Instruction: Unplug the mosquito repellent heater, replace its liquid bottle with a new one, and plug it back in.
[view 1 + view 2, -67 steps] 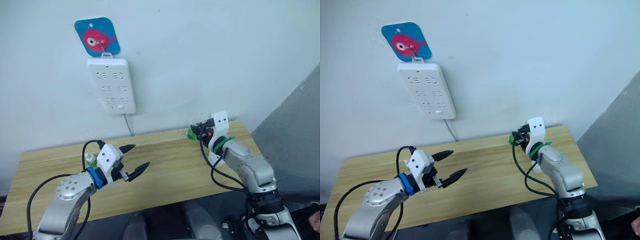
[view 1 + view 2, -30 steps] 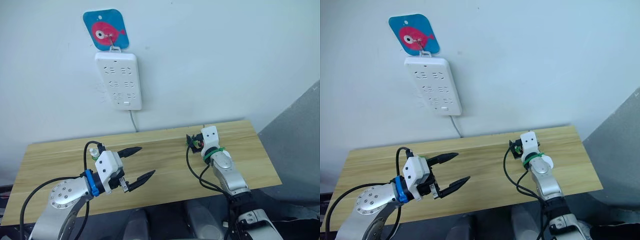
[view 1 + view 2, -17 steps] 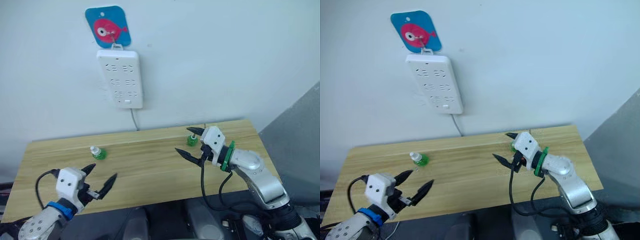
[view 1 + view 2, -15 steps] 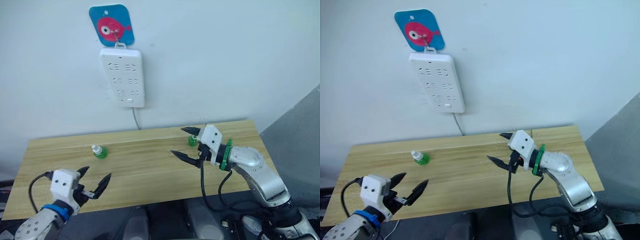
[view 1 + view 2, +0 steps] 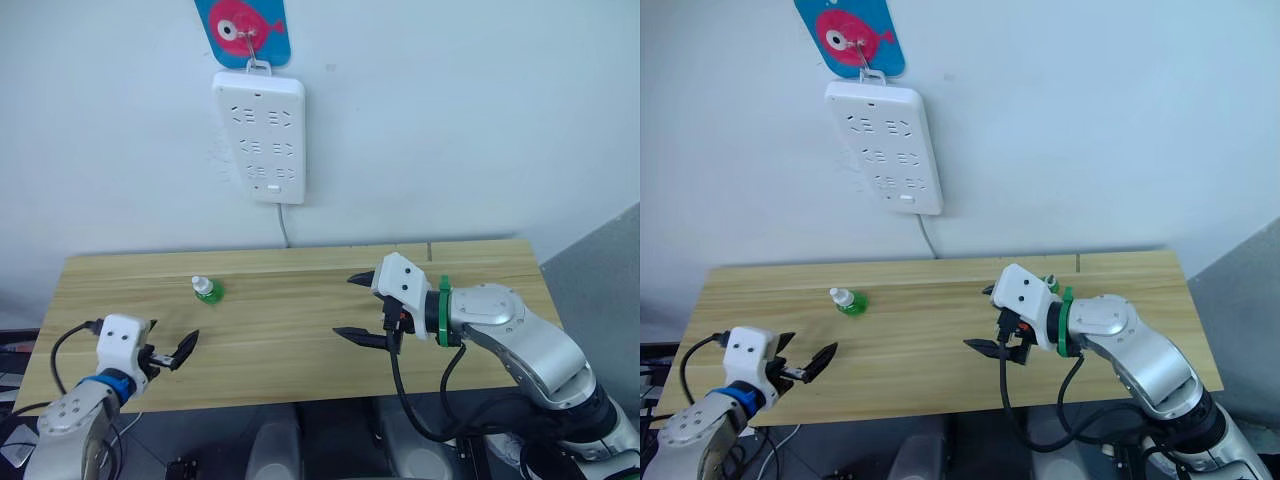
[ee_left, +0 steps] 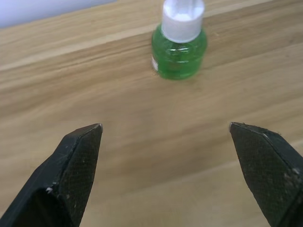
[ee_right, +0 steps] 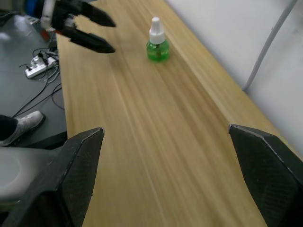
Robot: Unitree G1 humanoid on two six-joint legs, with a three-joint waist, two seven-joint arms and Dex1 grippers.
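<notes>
The liquid bottle's white cap (image 5: 201,284) should stay free to come off, so my left gripper should next pick up the bottle by its green body (image 5: 209,292).
A green liquid bottle (image 5: 206,290) with a white cap stands upright on the left part of the wooden table (image 5: 290,350). My left gripper (image 5: 172,350) hovers open near the table's front left edge, pointing at that bottle (image 6: 180,47) from a short distance. Over the table's middle right my right gripper (image 5: 350,306) is open and empty. A second green bottle (image 5: 1049,283) peeks out just behind it near the back edge. The mosquito repellent heater is out of view.
A white power strip (image 5: 258,135) hangs on the wall from a blue fish-print hook (image 5: 243,25), its sockets unoccupied, its cable (image 5: 284,225) dropping behind the table. A grey wall stands to the right. Another strip with cables (image 7: 35,71) lies on the floor.
The camera has shifted. My left gripper has sunk lower toward the front left edge. My right gripper has swung leftward and now covers most of the second bottle. The left stays open, and the right has opened.
</notes>
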